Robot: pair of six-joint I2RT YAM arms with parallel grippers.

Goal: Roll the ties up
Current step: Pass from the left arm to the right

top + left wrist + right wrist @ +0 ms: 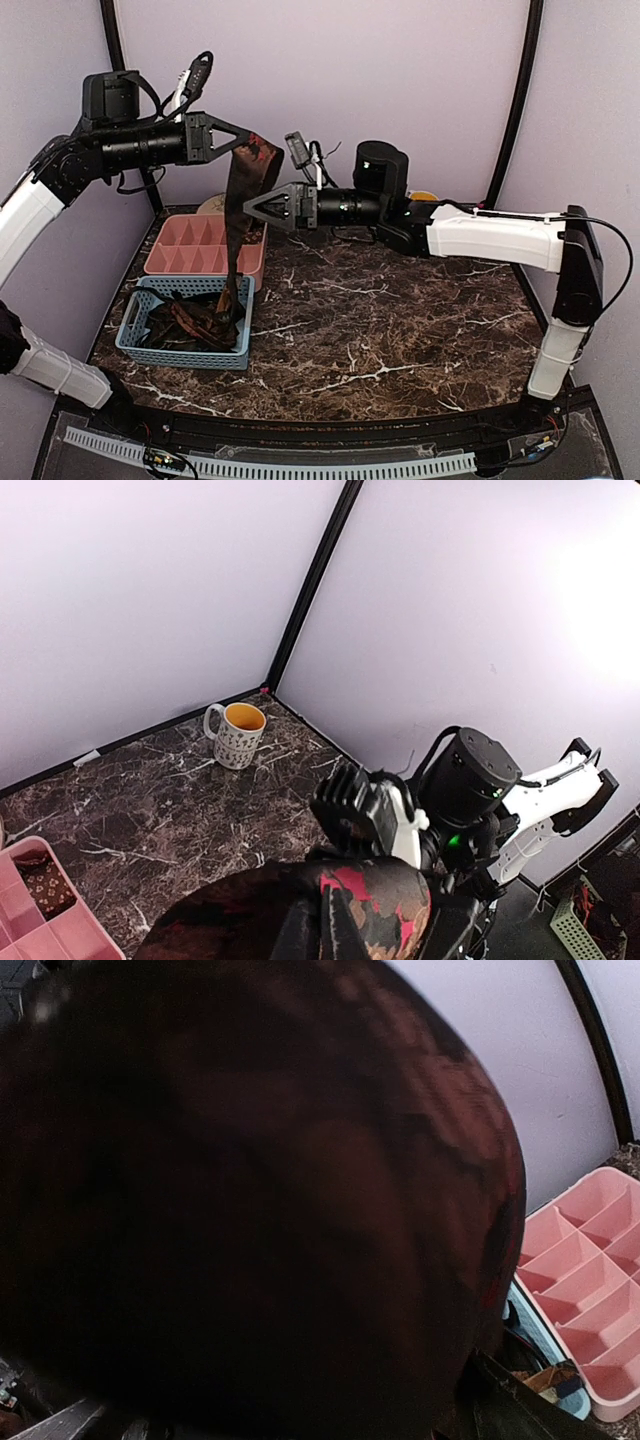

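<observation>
The robot's right gripper will take hold of the tie by its edge below its wide end [246, 204] [303, 1412], so that the left gripper is free to spread the tie for rolling.
A long dark reddish-brown patterned tie [240, 200] hangs from my left gripper [248, 137], which is raised high and shut on its wide upper end; the tie's lower end reaches the blue basket [135, 345]. In the left wrist view the fabric [380, 900] drapes over my fingers. Several more dark ties [195, 318] lie in a heap in the basket. My right gripper [250, 208] is at the hanging tie's right edge at mid-height, jaws apart. The fabric [250, 1210] covers the left and middle of the right wrist view; one finger [510, 1405] shows at the bottom right.
A pink compartment tray [200, 245] stands behind the basket; one compartment holds a small dark patterned coil [45, 885]. A mug with an orange inside [238, 734] stands in the far corner. A tan round object [212, 205] lies behind the tray. The walls are close.
</observation>
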